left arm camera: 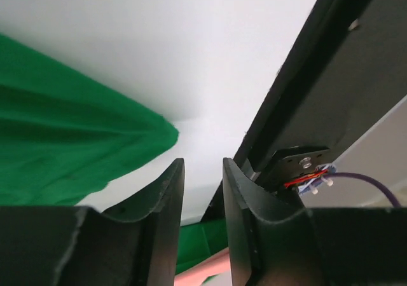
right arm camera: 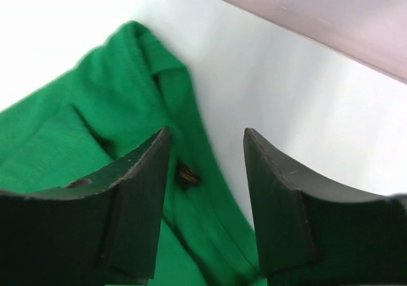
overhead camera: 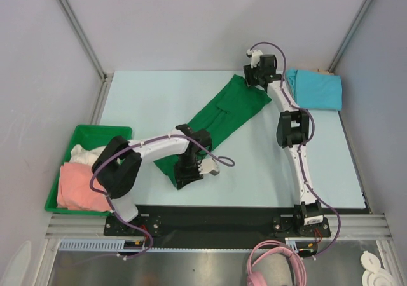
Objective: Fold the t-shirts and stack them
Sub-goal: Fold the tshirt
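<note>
The left gripper should next swing the green t-shirt (overhead camera: pixel 219 122) straight for folding, so it should grip the t-shirt by its near-end corner.
A green t-shirt (overhead camera: pixel 219 122) lies folded lengthwise in a long diagonal strip across the table. My left gripper (overhead camera: pixel 189 171) hovers over its near left end, jaws open with a narrow gap and nothing between them; the shirt's corner (left arm camera: pixel 76 146) shows to the left of the fingers. My right gripper (overhead camera: pixel 257 76) is over the shirt's far right end, jaws open above the collar edge (right arm camera: pixel 184 171), holding nothing. A folded teal t-shirt (overhead camera: pixel 315 89) lies at the far right.
A green bin (overhead camera: pixel 86 136) at the left edge holds a pink shirt (overhead camera: pixel 79 187) and a white one (overhead camera: pixel 86 152). Grey walls close the table on three sides. A black strip (overhead camera: pixel 222 213) runs along the near edge.
</note>
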Tool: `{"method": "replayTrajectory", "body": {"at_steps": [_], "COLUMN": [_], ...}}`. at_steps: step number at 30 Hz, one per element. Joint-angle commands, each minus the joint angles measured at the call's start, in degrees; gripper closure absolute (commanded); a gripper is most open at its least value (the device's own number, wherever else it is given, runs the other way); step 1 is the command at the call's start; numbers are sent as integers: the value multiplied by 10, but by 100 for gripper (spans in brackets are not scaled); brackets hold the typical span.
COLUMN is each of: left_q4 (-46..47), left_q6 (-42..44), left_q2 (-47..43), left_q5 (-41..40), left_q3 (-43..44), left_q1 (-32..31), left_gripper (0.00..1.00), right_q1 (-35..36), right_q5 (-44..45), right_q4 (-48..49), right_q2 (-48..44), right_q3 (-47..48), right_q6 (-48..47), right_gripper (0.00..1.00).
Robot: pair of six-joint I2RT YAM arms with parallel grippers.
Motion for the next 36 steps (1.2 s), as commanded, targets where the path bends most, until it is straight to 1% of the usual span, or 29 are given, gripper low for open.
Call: {"method": "replayTrajectory", "body": {"at_steps": [1, 3, 4, 6, 7, 9, 10, 11, 13, 14, 18, 21, 24, 29, 31, 32, 33, 34, 36], "left_q4": [-48, -47, -40, -28, -15, -2, 12, 17, 36, 44, 71, 96, 109, 115, 122, 124, 127, 129, 130], "left_q6": [-3, -9, -9, -10, -10, -14, -17, -17, -23, -27, -34, -34, -35, -39, -40, -40, -41, -42, -42], "left_q2": [-37, -33, -26, -19, -10, 0, 11, 18, 34, 38, 61, 71, 77, 92, 100, 104, 110, 114, 125], "left_q5": [45, 42, 37, 19, 12, 1, -1, -1, -7, -12, -21, -35, -42, -45, -39, -37, -32, -27, -16], "left_q3": [81, 104, 108, 112, 113, 112, 110, 108, 103, 99, 77, 48, 30, 8, 3, 3, 4, 4, 4], "left_q1": [0, 0, 0, 0, 1, 1, 1, 1, 1, 1, 4, 8, 14, 22, 22, 22, 22, 22, 21], "left_gripper": [64, 64, 65, 66, 65, 61, 57, 57, 57, 56, 55, 55, 55, 56, 60, 65, 76, 82, 89], "right_q1": [-17, -18, -19, -19, -18, -18, -18, -17, -17, -18, -19, -19, -18, -19, -19, -20, -21, -23, -25], "right_q5": [38, 30, 25, 2, -6, -30, -41, -58, -74, -87, -92, -107, -117, -110, -97, -89, -81, -68, -56], "right_q4": [32, 12, 3, -23, -33, -55, -61, -75, -93, -100, -88, -91, -96, -99, -96, -94, -94, -90, -87], "right_q2": [-122, -159, -194, -228, -257, -279, -292, -312, -331, -353, -406, -429, -439, -430, -419, -415, -408, -397, -380], "right_q3": [-21, -55, -94, -134, -156, -218, -237, -273, -302, -339, -428, -468, -481, -491, -490, -488, -485, -483, -471], "right_q6": [1, 9, 14, 28, 31, 36, 36, 36, 42, 46, 75, 87, 83, 75, 74, 72, 70, 69, 70], "right_gripper": [44, 43, 43, 42, 41, 41, 41, 40, 40, 39, 37, 36, 36, 35, 35, 35, 35, 35, 36]}}
